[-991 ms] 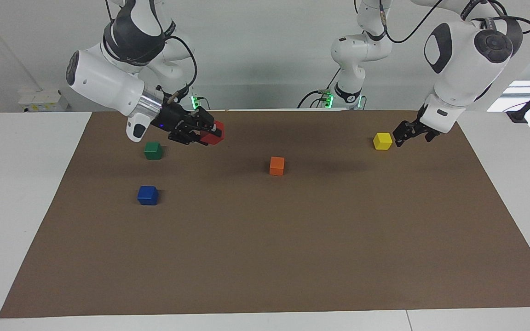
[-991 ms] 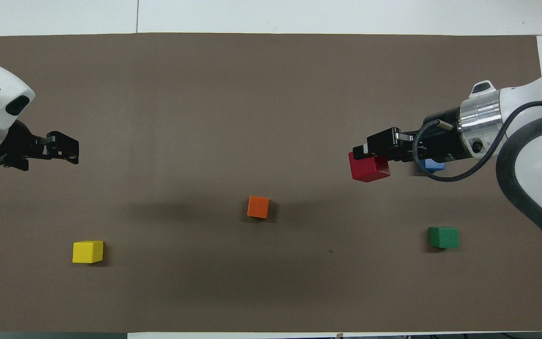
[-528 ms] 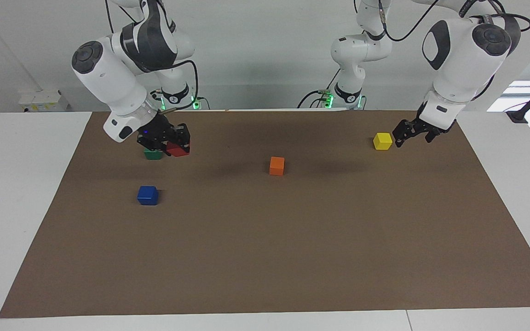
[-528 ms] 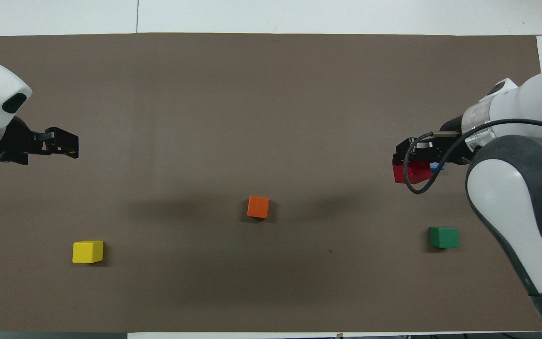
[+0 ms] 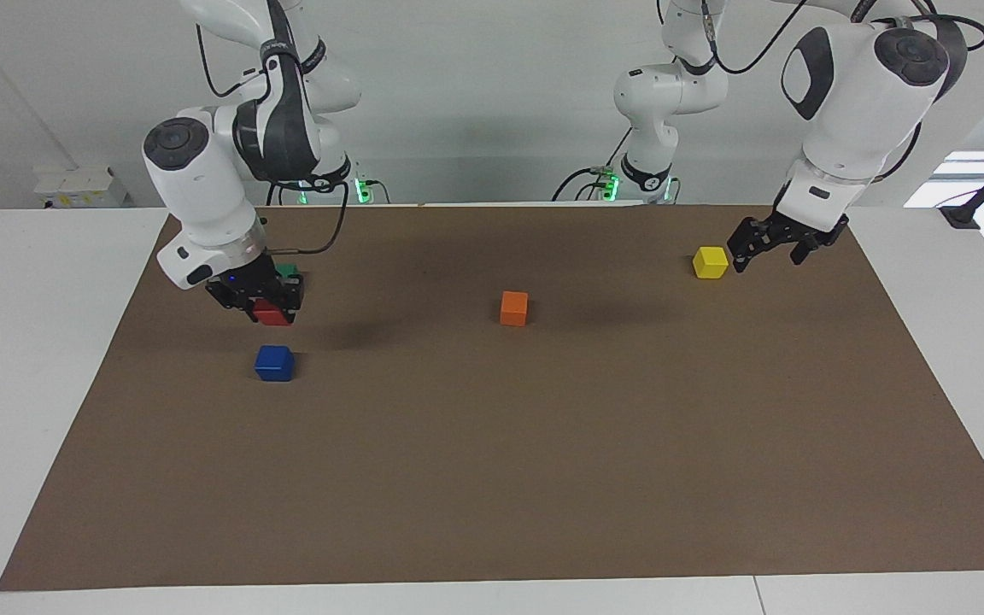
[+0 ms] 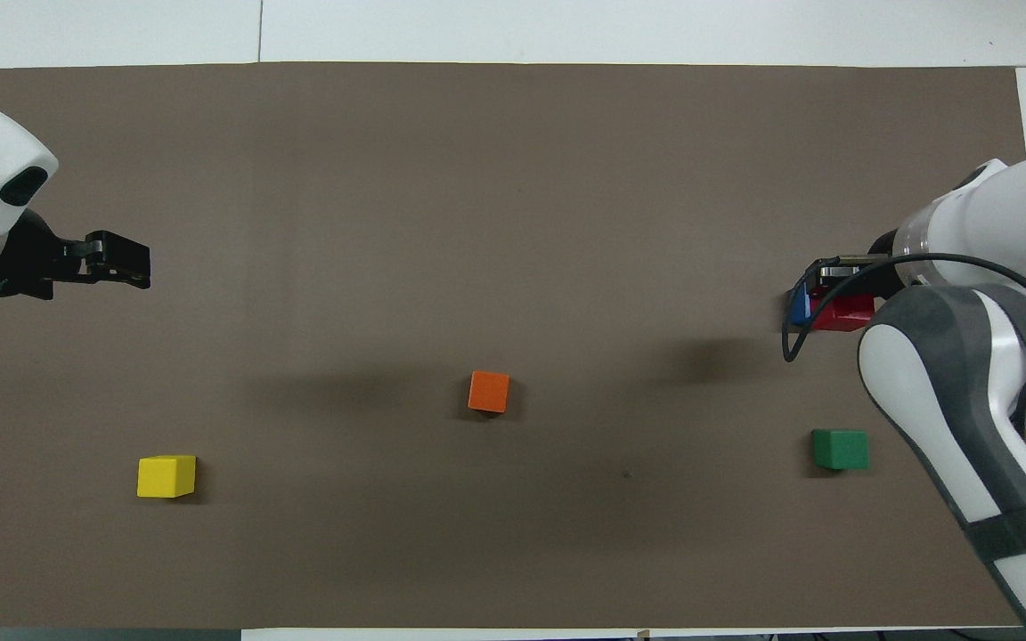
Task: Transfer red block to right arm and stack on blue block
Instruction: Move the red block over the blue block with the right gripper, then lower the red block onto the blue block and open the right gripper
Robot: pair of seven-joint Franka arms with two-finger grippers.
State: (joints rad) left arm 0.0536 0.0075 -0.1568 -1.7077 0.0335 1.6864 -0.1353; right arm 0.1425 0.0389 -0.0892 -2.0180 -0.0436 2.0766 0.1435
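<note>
My right gripper should lower the red block about 8 cm and bring it about 4 cm across, over the blue block, before opening: in the overhead view the red block hangs off-centre above the blue block.
My right gripper [image 5: 271,306] is shut on the red block [image 5: 273,315] and points down. It hangs over the blue block [image 5: 274,363], with a gap between the two blocks. In the overhead view the red block [image 6: 848,314] and right gripper [image 6: 841,304] cover most of the blue block [image 6: 800,309], of which only a sliver shows. My left gripper [image 5: 767,251] waits open and empty in the air well in front of a yellow block [image 5: 710,262], at the left arm's end; the overhead view shows the left gripper [image 6: 126,267] too.
A green block [image 6: 841,449] sits nearer to the robots than the blue one, half hidden by the right gripper in the facing view. An orange block [image 5: 514,307] stands mid-table. All lie on a brown mat [image 5: 543,444] on a white table.
The right arm swung the red block away from the table's middle and turned its gripper downward over the blue block. The left arm barely moved.
</note>
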